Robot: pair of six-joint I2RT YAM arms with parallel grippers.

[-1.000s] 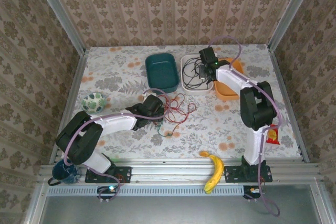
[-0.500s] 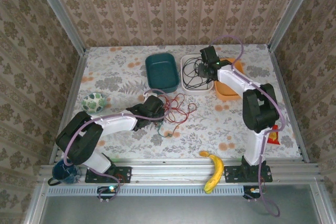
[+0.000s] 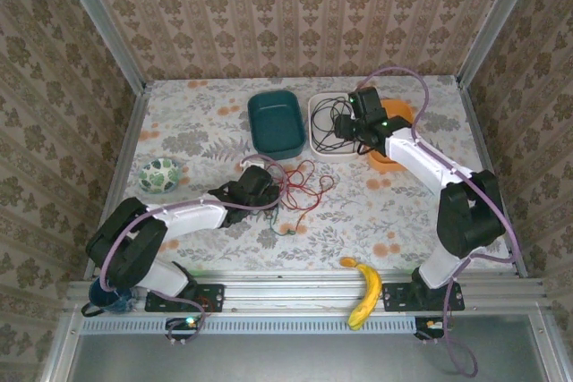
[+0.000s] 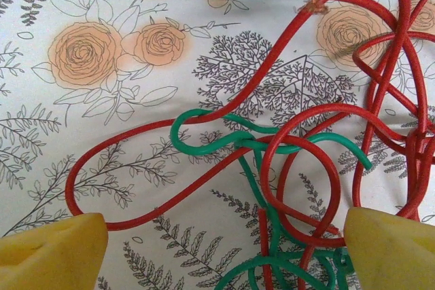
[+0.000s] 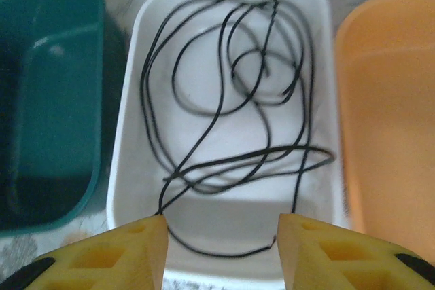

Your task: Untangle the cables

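Next, my right gripper grabs the red cable just behind its frayed end point(image 3: 289, 173) to draw the red cable free of the green cable point(image 3: 274, 221).
A red cable point(image 4: 272, 66) and a green cable point(image 4: 193, 150) lie knotted together on the flowered tablecloth, the red cable point(image 3: 304, 181) spreading right of the green cable point(image 3: 274, 221). My left gripper point(image 3: 260, 187) hangs low over this knot. In the left wrist view the left gripper point(image 4: 221, 256) is open, its yellow fingers either side of the crossing loops, gripping nothing. A black cable point(image 5: 286, 149) lies loosely looped inside the white tray point(image 5: 129, 134). My right gripper point(image 5: 221, 236) is open just above the tray's near end, and the same right gripper point(image 3: 358, 123) sits at the tray's right side.
A teal bin point(image 3: 276, 121) stands left of the white tray point(image 3: 315, 145) and an orange bin point(image 3: 394, 154) to its right. A patterned bowl point(image 3: 161, 174) sits at the left. A banana point(image 3: 363, 291) lies on the front rail, and a blue cup point(image 3: 106, 296) stands at the front left.
My right gripper has opened and let the black cable drop into the white tray; the right arm's elbow has swung to the right. The left gripper has barely moved.
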